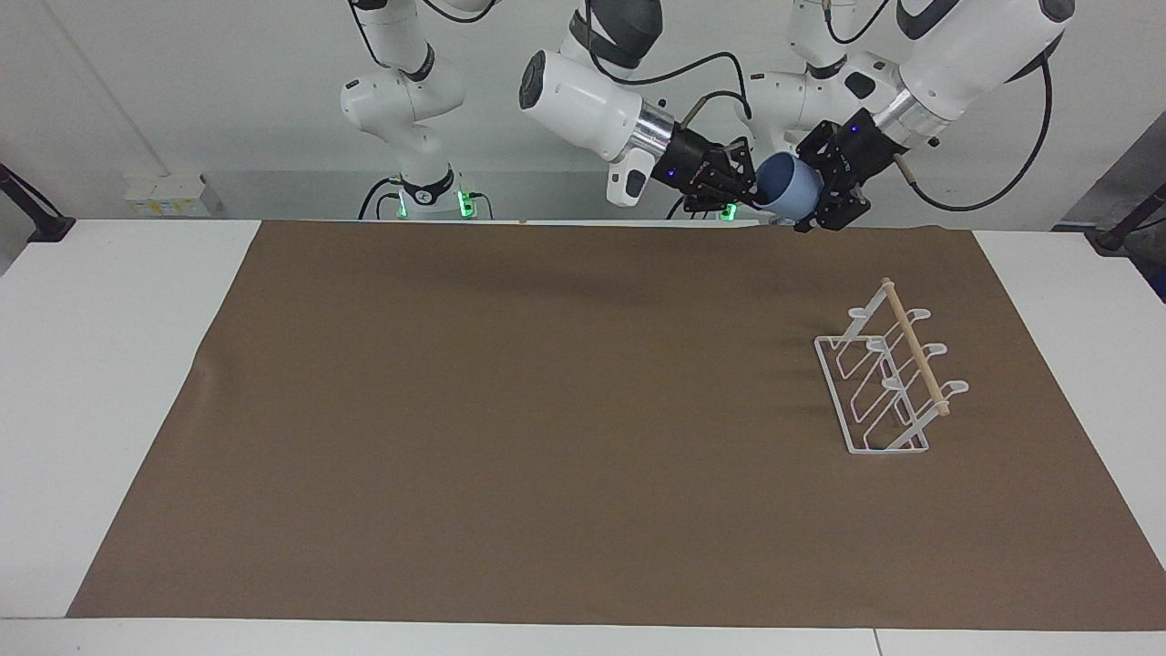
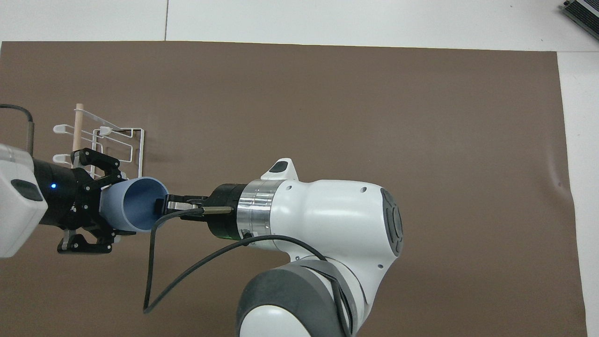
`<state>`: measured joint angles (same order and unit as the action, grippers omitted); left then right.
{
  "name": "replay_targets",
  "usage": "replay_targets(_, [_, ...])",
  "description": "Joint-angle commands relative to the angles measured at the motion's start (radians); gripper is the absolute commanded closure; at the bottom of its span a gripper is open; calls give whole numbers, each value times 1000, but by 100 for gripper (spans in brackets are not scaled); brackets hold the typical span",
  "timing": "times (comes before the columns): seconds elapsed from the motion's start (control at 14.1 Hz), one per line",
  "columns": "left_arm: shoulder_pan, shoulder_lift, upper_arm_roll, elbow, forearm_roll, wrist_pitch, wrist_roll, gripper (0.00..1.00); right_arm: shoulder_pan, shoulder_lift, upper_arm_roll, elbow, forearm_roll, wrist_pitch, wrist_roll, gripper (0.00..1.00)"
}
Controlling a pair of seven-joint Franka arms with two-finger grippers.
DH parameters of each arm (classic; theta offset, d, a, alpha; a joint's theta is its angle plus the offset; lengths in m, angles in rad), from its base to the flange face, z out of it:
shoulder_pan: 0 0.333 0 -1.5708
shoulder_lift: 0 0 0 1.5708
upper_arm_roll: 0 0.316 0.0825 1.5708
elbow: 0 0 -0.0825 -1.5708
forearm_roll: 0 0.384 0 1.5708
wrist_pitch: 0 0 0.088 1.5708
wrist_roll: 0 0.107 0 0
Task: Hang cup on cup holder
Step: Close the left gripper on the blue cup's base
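Note:
The cup's opening [image 2: 145,204] has to stay free to go onto the cup holder, so my left gripper holds the cup by its base end [image 2: 109,200].
The light-blue cup [image 1: 789,188] is held on its side in the air, over the mat's edge by the robots, toward the left arm's end. My right gripper [image 1: 749,188] is shut on the cup's rim, one finger inside the mouth; it also shows in the overhead view [image 2: 161,204]. My left gripper [image 1: 807,189] is closed on the cup, its fingers on either side of the cup's base [image 2: 117,210]. The cup [image 2: 135,206] points its mouth at the right arm. The white wire cup holder [image 1: 915,351] stands empty on the mat; in the overhead view [image 2: 77,128] the left gripper partly covers it.
A brown mat [image 1: 547,410] covers most of the white table [image 1: 91,364]. Nothing else lies on it. The right arm's large white link [image 2: 327,220] spans the middle of the overhead view.

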<state>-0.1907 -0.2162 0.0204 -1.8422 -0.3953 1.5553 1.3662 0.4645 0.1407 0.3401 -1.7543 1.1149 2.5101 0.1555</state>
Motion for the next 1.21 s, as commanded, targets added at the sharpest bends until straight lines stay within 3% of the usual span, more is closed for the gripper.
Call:
replay_targets(0.0, [-19, -12, 3, -35, -19, 90, 1, 100, 0, 0, 16, 13, 34, 12, -16, 100])
replay_targets(0.35, [-19, -11, 0, -35, -4, 115, -4, 100, 0, 0, 16, 13, 34, 12, -13, 98])
replay_targets(0.78, [-27, -12, -45, -23, 156, 98, -9, 100, 0, 0, 16, 13, 34, 13, 1, 55])
replay_targets(1.14, [-26, -15, -57, -15, 291, 97, -13, 100, -4, 5, 13, 18, 31, 15, 7, 44])
